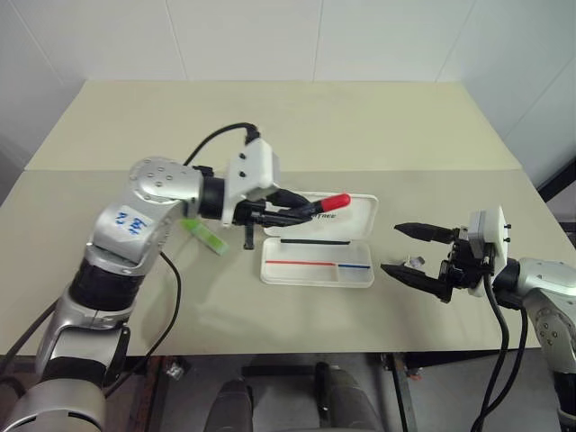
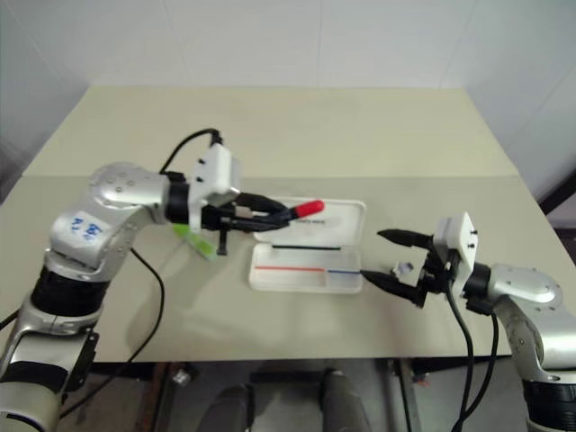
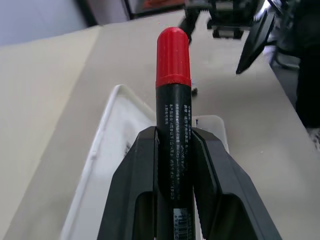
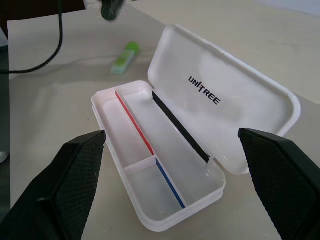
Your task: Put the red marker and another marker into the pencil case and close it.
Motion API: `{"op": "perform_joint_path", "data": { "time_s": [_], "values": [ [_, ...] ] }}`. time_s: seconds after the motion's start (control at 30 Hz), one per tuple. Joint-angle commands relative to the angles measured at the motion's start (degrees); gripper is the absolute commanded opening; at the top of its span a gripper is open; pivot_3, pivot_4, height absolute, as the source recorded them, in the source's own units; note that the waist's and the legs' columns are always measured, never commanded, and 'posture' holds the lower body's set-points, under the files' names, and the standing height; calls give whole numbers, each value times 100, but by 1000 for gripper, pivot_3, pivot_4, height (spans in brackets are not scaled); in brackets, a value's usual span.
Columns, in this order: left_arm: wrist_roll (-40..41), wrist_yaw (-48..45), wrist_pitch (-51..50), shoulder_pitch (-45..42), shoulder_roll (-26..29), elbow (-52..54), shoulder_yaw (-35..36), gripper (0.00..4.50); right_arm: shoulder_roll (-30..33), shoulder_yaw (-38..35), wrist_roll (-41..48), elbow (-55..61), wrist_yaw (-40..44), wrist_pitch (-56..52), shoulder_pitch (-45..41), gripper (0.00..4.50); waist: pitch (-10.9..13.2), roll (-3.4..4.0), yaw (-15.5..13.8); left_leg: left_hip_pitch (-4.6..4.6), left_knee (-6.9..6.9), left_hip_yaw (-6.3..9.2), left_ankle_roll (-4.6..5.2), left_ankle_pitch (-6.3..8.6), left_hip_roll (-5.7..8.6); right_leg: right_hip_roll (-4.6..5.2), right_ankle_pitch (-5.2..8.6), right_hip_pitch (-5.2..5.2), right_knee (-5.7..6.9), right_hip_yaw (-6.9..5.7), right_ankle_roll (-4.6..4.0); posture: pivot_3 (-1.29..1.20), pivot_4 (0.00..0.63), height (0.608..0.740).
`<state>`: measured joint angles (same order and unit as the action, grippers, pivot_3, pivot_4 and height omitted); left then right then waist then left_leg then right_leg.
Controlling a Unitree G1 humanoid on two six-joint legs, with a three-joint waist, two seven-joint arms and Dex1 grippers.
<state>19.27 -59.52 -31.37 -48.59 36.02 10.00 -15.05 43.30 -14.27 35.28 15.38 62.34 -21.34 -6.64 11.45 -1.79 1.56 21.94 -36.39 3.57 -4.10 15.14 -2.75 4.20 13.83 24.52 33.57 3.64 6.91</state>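
Note:
My left gripper now keeps hold of the red marker (image 1: 331, 203) and should first lower it about 7 cm and move it about 7 cm across, over the tray (image 1: 310, 273). The marker is high above the raised lid, so it would miss the tray if I opened now.
My left gripper (image 1: 304, 214) is shut on the red marker (image 1: 331, 203), a black barrel with a red cap that sticks out past the fingertips (image 3: 142, 150). It hovers over the raised lid of the open white pencil case (image 1: 310, 274); in the right wrist view the lid bears dark lettering and the tray (image 4: 150, 170) has red and blue stripes. The other marker, a light-green highlighter (image 1: 205, 236), lies on the table left of the case. My right gripper (image 1: 407, 250) stands open to the right of the case, with nothing between its fingers.
The case sits near the middle of a beige table (image 1: 297, 126), with bare tabletop behind it. A black cable (image 1: 211, 139) arches over my left wrist. The table's front edge runs well in front of the case.

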Motion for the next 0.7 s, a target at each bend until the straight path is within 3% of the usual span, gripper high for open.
{"op": "perform_joint_path", "data": {
  "time_s": [0.03,0.27,0.7],
  "values": [
    [-504,-56,380,-214,-135,-308,-366,606,4,-242,116,269,-126,59,114,4500,0,0,13,-1,2,0,0,0,0,-1,0,1,0,2,1,0,150,740],
    [-1385,-30,1209,-656,-739,-1425,-944,606,-12,-249,121,327,-260,96,206,4500,1,-1,-9,-1,-7,0,4,-2,0,-3,0,-2,6,6,2,0,150,740],
    [-2268,-70,1614,-769,-1479,-2076,-1367,606,-82,-279,118,486,-448,126,390,4500,1,-1,-3,1,-8,-1,7,0,1,-6,0,-1,6,15,7,0,150,740]
  ]
}}
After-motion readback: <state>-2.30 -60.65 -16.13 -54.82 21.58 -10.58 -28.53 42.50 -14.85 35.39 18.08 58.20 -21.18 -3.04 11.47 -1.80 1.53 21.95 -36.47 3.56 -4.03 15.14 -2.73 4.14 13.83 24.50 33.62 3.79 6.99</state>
